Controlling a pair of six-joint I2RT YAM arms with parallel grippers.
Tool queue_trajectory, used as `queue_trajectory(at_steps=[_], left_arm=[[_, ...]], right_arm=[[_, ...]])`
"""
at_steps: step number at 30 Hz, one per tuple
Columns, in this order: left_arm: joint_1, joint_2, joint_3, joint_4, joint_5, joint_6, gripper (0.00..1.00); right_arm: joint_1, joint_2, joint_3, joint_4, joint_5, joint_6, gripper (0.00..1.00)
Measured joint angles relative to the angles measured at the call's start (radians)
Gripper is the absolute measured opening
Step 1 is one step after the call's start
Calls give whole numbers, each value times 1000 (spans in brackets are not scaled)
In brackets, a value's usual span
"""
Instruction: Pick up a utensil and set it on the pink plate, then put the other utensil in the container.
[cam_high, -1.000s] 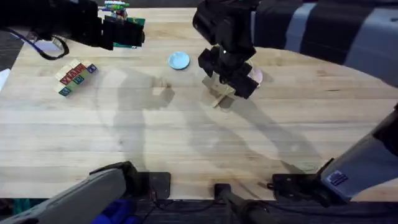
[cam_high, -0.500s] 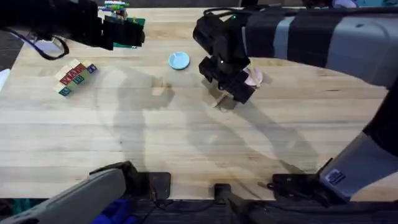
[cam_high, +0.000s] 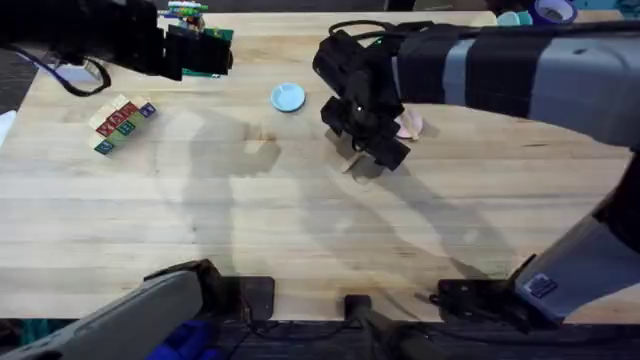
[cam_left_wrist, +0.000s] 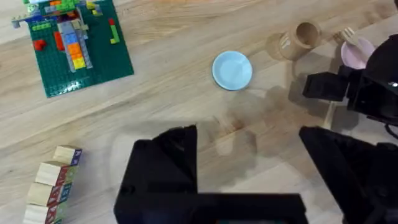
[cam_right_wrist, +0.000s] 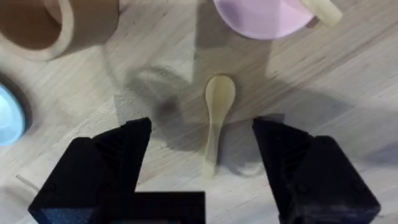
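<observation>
The right gripper grabs the wooden spoon (cam_right_wrist: 214, 121) by its slim handle (cam_right_wrist: 212, 144) next, to put this other utensil in the tan container.
The pale wooden spoon (cam_right_wrist: 214, 121) lies flat on the table between the fingers of my right gripper (cam_right_wrist: 202, 132), which is open and hovers just above it. In the overhead view the right gripper (cam_high: 368, 140) covers most of the spoon (cam_high: 349, 164). Just beyond the spoon sits the pink plate (cam_right_wrist: 264, 14), and the wooden fork (cam_left_wrist: 348, 37) rests on the pink plate (cam_left_wrist: 357, 56). The tan container (cam_right_wrist: 56, 25) stands beside the plate. My left gripper (cam_left_wrist: 249, 134) hangs open and empty high above the table's far left.
A light blue small plate (cam_high: 288, 97) lies left of the right gripper. A green brick baseplate with a model (cam_high: 197, 38) and a stack of letter blocks (cam_high: 122, 122) sit at the far left. The near half of the table is bare wood.
The right gripper has come down and shifted slightly nearer, closing in over the spoon. The left arm has not moved.
</observation>
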Motion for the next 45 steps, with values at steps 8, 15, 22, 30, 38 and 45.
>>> queue_trajectory(at_steps=[8,15,22,30,38,45], left_arm=[[0,0,0,0,0,0,992],[0,0,0,0,0,0,993],[0,0,0,0,0,0,993],[0,0,0,0,0,0,993],[0,0,0,0,0,0,993],[0,0,0,0,0,0,993]], right_arm=[[0,0,-7,-23,6,0,755],[0,-1,-11,-39,12,0,522],[0,-4,-15,-38,21,0,239],[0,-4,-16,-33,31,0,67],[-7,-6,-16,-32,30,-26,47],[-13,-6,-9,-33,22,-90,33]])
